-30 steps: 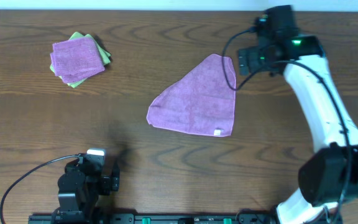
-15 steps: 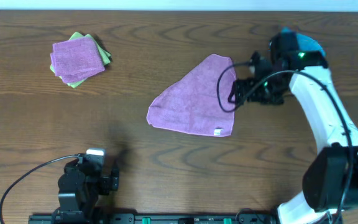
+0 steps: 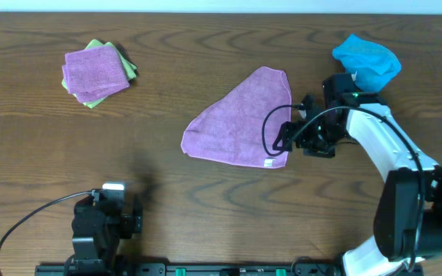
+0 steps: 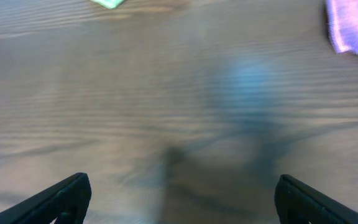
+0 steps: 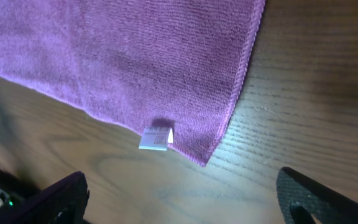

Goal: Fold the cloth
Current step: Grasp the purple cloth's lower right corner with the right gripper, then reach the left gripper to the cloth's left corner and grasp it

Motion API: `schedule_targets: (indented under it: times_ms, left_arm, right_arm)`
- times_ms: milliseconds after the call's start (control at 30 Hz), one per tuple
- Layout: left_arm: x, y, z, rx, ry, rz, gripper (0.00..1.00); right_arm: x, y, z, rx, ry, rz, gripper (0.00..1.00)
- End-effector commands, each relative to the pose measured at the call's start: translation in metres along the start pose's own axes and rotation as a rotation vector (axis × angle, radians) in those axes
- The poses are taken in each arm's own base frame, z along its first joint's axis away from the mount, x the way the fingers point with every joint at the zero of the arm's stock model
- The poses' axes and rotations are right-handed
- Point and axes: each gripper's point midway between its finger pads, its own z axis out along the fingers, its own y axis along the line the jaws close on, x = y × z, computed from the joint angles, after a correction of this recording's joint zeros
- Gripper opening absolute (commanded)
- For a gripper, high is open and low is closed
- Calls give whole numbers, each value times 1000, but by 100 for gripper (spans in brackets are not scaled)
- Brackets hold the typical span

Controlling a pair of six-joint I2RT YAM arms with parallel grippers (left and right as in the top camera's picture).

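Observation:
The left gripper will next pick up the cloth by its near-edge corner away from the white tag, so that both grippers can fold the lilac cloth (image 3: 242, 121).
The lilac cloth (image 3: 242, 121) lies flat on the table in a rough triangle, with its white tag (image 3: 268, 162) at the near right corner. In the right wrist view the cloth (image 5: 135, 56) fills the top and the tag (image 5: 155, 139) sits by the corner. My right gripper (image 3: 284, 140) is open just beside that corner, its fingers (image 5: 182, 199) spread wide above bare wood. My left gripper (image 3: 121, 211) is open and empty at the near left edge; its fingers (image 4: 179, 199) frame bare table, with a cloth corner (image 4: 353, 28) far off at the top right.
A bright blue cloth (image 3: 367, 61) lies crumpled at the back right. A small folded purple square (image 3: 92, 70) rests on a green cloth (image 3: 125, 65) at the back left. Dark wooden table (image 3: 206, 199) all around.
My right arm has swung from the back right down to the cloth's near right corner, uncovering the blue cloth. The left gripper has shifted slightly.

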Motion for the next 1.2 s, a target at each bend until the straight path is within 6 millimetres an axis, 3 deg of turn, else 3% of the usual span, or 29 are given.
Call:
schedule_targets:
  times_ms: [0,200,400,633,900,1033,1167]
  left_arm:
    - [-8,-22,2,123,-47,-22,95]
    - [-45,-39,-6,251,-189,-141,96]
    - [-69,-48,-10,347,-220,-290,96]
    - [-96,-62,-7,461,-80,-388,95]
    - [-166,-92,9,724,114,-421,95]
    - [-160,-98,36,730,259,-585,96]
    - [-138,-99,66,661,420,-784,95]
  right_arm:
    - [8,5,7,-46,13,58,95]
    - [13,1,21,-70,9,117,92]
    - [13,1,26,-88,-5,116,90]
    - [5,1,26,-94,-38,119,88]
    - [3,2,26,-95,-44,119,88]
    - [3,2,26,-96,-43,137,88]
    - [3,3,26,-102,-41,138,88]
